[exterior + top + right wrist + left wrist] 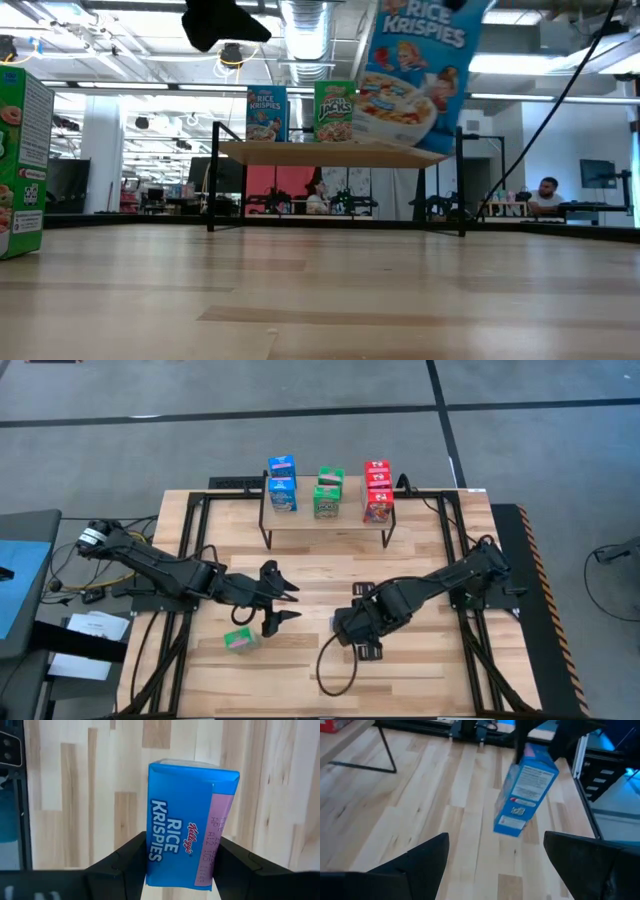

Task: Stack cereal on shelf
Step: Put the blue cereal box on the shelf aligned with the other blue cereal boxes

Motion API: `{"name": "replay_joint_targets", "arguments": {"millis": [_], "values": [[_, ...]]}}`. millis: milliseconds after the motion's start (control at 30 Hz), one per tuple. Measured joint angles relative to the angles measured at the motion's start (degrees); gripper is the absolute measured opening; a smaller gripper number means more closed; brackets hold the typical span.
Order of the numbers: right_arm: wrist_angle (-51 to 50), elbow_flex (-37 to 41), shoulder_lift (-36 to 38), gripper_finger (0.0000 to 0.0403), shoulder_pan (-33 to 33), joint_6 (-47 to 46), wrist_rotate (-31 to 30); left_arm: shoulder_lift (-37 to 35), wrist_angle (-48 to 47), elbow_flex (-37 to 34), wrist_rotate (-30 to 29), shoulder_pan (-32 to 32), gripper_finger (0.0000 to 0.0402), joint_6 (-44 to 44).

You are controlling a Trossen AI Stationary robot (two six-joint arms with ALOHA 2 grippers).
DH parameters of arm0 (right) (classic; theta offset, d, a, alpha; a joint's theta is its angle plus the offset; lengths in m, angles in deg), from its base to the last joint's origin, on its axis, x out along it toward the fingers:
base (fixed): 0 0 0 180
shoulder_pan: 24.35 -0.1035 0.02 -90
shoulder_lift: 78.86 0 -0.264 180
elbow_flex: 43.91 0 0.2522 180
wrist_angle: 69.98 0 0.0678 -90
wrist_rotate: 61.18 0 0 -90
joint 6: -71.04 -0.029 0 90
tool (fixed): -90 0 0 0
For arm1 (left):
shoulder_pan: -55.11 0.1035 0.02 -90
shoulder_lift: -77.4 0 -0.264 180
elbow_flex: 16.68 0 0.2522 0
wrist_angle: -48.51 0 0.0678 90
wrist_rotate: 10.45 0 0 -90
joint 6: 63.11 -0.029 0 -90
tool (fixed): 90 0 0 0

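The blue cereal box needs to be stacked on the shelf. My left gripper will next grab it by its bottom end (513, 821).
My right gripper (180, 847) is shut on a blue cereal box (187, 820), held above the table's middle; the low view shows that box (415, 70) in the air. My left gripper (285, 602) hovers open over the table, left of the right one, and looks at the blue box (525, 800). A green box (241, 640) stands on its bottom end on the table by the left gripper. The shelf (300, 520) at the far edge carries two blue (282, 482), two green (328, 495) and three red boxes (377, 490), stacked by colour. My right gripper pinches the blue box between its two fingers (125, 865) at the box's upper end (540, 755), one finger on each of two opposite faces. The fingers come from above, pointing down. The box hangs below them, tilted and lifted clear of the table.
Black frame rails (190, 560) run along the table's left and right sides, and cables (335, 670) loop on the near part. The shelf's thin black legs (266, 535) stand on the planks. Bare wood lies between the shelf and the grippers.
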Motion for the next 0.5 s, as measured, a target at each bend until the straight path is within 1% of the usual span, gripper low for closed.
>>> {"name": "replay_joint_targets", "arguments": {"millis": [100, 267, 367, 500], "values": [[1.6, 0.0, 0.0, 0.0214, 1.2, 2.5, 0.3, 0.0, 3.8, -2.3, 0.1, 0.0, 0.0314, -0.1], [4.7, 0.0, 0.0, 0.0214, 3.0, 5.4, 3.5, 0.0, 7.6, -5.1, -0.1, 0.0, 0.0314, -1.1], [5.9, 0.0, 0.0, 0.0214, 3.8, 6.7, 3.6, 0.0, 8.4, -6.3, -0.7, 0.0, 0.0314, -0.9], [7.7, 0.0, 0.0, 0.0214, 4.6, 9.3, 3.8, 0.0, 11.1, -8.0, 0.2, 0.0, 0.0314, -0.5]]}}
